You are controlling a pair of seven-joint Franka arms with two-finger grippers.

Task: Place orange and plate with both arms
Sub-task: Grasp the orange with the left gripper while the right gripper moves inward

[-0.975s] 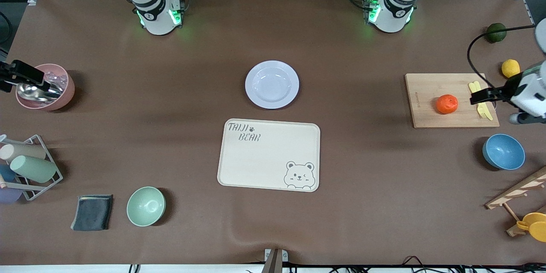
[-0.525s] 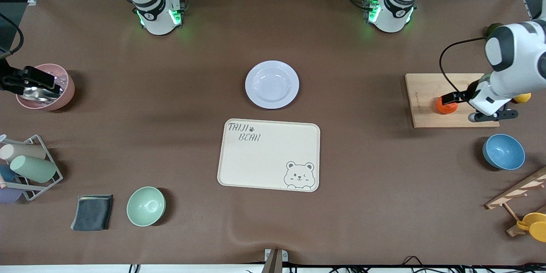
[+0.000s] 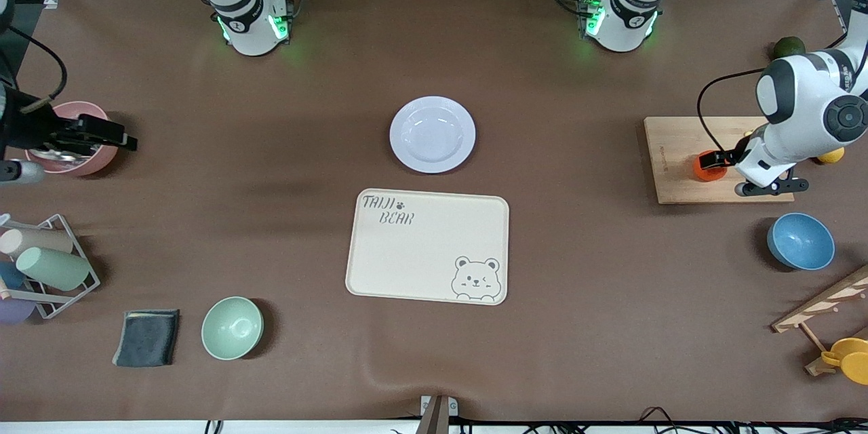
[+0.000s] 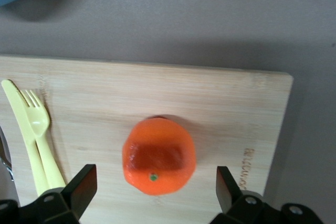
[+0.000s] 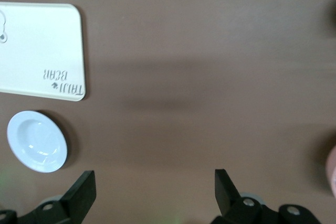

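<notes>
The round sides of the orange [image 3: 705, 171] are the part my left gripper will grab next, to set it on the pale plate [image 3: 432, 134].
The orange [image 4: 158, 156] lies on a wooden cutting board [image 3: 678, 149] at the left arm's end of the table. My left gripper [image 3: 715, 163] hangs just over it, open, with one finger [image 4: 84, 182] on each side of the fruit and not touching it. In the front view the gripper covers only the upper part of the orange [image 3: 705, 171]. The pale plate [image 3: 432, 134] sits at mid-table, farther from the front camera than the bear-printed tray [image 3: 427, 244]. My right gripper [image 3: 119, 139] is open and empty above bare table between the plate and the pink bowl [image 3: 102, 157]. The right wrist view shows the plate [image 5: 37, 141] well away from it.
A yellow fork and knife [image 4: 34, 140] lie on the board beside the orange. A blue bowl [image 3: 800, 241], a lemon [image 3: 831, 156] and a dark green fruit [image 3: 788, 47] surround the board. A mint bowl [image 3: 232, 327], grey cloth [image 3: 147, 337] and cup rack [image 3: 47, 264] sit at the right arm's end.
The left arm swung in over the board and brought its open gripper over the orange. The right gripper moved over the pink bowl toward the table's middle.
</notes>
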